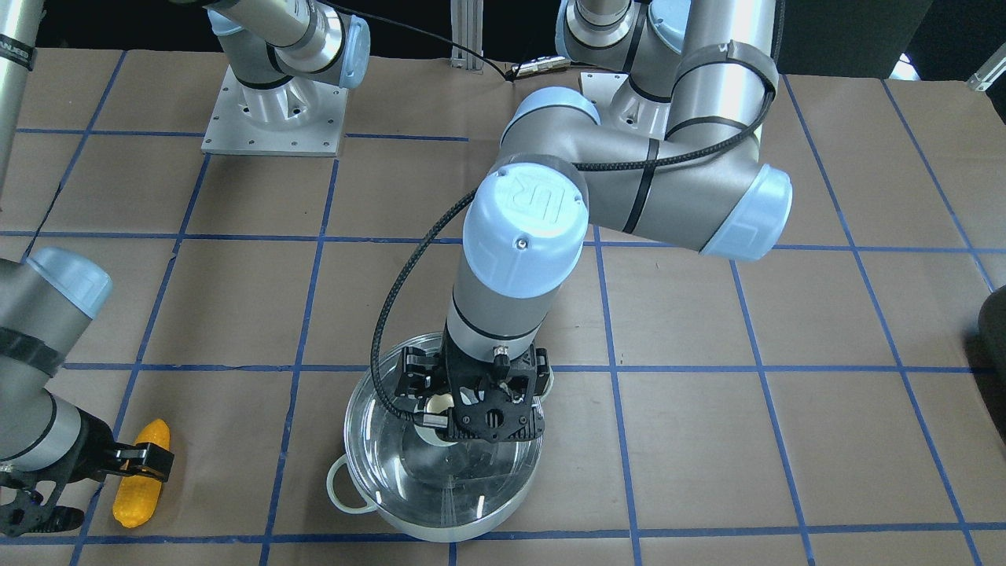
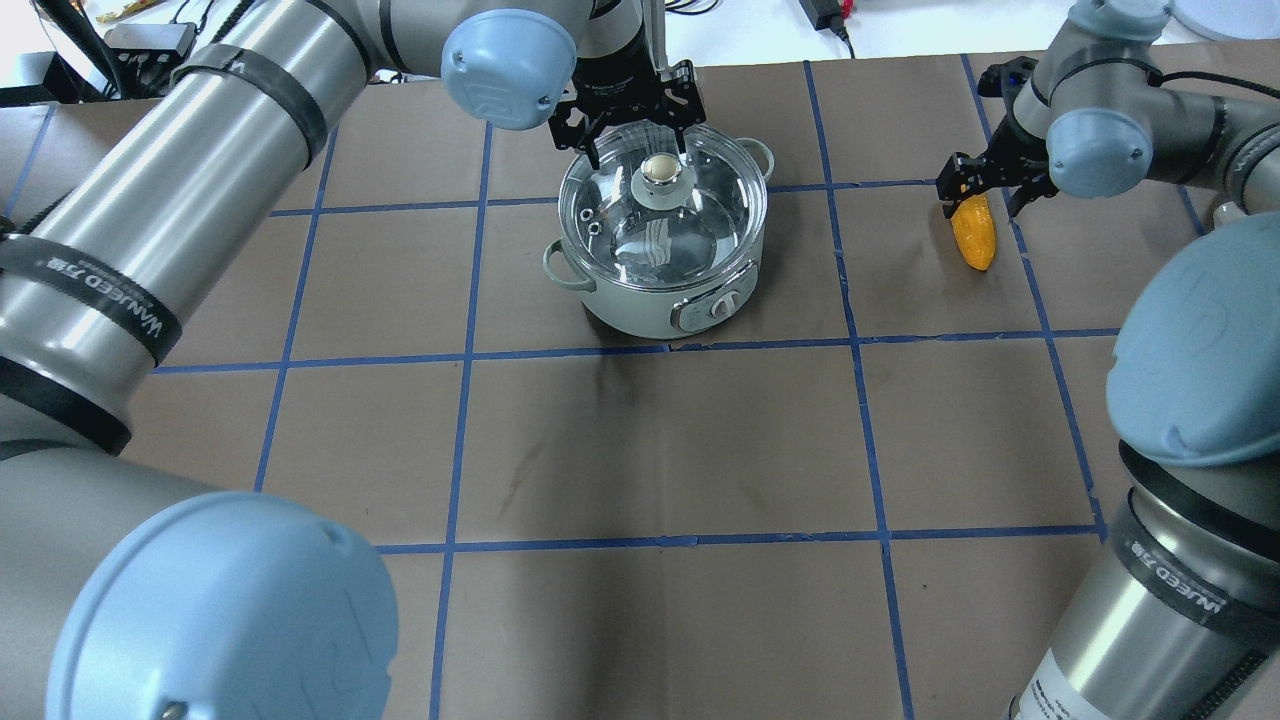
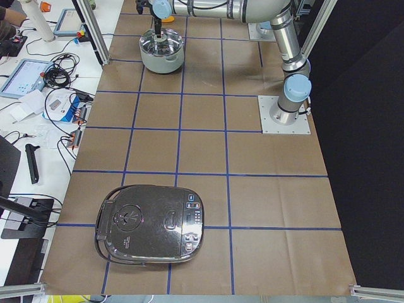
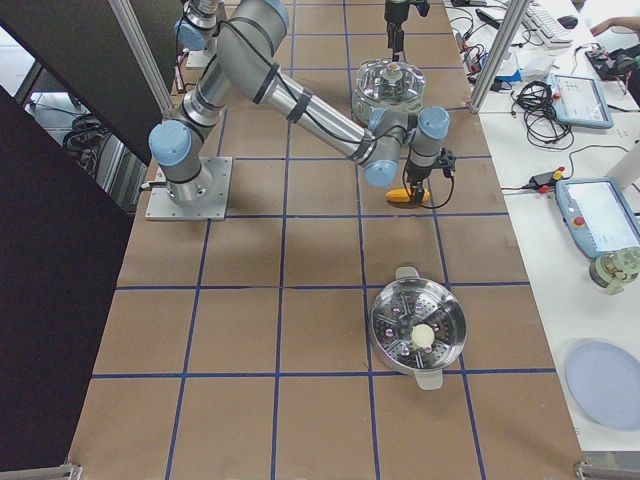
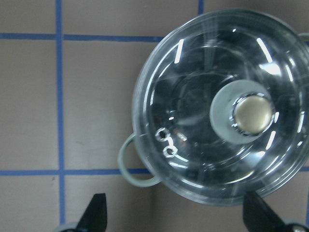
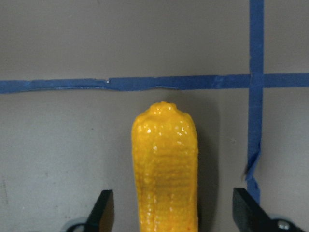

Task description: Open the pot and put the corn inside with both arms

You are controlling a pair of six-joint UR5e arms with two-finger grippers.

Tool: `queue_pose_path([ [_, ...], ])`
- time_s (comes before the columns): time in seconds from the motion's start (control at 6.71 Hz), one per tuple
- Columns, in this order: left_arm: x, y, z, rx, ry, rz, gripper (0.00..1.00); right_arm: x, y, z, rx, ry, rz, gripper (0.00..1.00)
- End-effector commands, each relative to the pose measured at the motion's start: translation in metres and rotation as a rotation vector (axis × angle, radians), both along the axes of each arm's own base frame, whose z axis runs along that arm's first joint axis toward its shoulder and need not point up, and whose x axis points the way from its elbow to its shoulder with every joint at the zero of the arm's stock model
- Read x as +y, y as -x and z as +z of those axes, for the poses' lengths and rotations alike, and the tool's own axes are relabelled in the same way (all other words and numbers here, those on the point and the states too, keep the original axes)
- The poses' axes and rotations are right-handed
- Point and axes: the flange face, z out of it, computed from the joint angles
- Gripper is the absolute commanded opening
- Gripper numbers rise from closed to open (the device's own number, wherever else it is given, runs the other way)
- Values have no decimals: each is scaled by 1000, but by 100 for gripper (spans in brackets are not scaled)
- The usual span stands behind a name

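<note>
The yellow corn will go inside the pot (image 1: pixel 443 486), so my right gripper will next grab the corn by its thick body (image 1: pixel 137 487).
The pot (image 2: pixel 690 290) stands at the table's far middle with its clear glass lid (image 2: pixel 640 225) on it and a cream knob (image 2: pixel 660 175) on top. My left gripper (image 2: pixel 638 150) hangs open just above the lid's far side. In the left wrist view its fingertips (image 5: pixel 94 212) stand wide apart, with the knob (image 5: pixel 251 113) ahead of them and not between them. The yellow corn (image 2: pixel 974 235) lies on the table at the right. My right gripper (image 2: pixel 985 195) is open over its far end, with fingers (image 6: pixel 101 212) on either side of the corn (image 6: pixel 166 164), not touching it.
A steel steamer pot (image 4: pixel 418 335) stands on the table's right end, with a blue plate (image 4: pixel 605 370) off the table beside it. A dark rice cooker (image 3: pixel 151 224) sits on the left end. Blue tape lines grid the brown table.
</note>
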Motion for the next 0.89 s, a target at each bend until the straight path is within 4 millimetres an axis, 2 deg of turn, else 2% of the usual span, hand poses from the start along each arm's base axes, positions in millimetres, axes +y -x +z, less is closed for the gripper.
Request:
queue_pose_path([
  [0.0,-6,5,-16,7,1,3,100,1,0,-10,-4,-1,-3,37],
  [0.15,-5,7,-21,4,-6,0,100,0,1,-7,-4,4,-9,15],
  [0.3,-4,9,-21,3,-4,-14,70,-2,1,2,0,19,-8,10],
  [0.45,-4,9,-23,3,-8,-5,29,6,-1,37,1,17,-10,10],
  [0.6,-4,10,-22,3,-7,-6,24,26,-8,95,-10,-15,-8,11],
  [0.74,-3,12,-22,3,-7,-9,20,46,-17,142,-11,-21,-3,11],
])
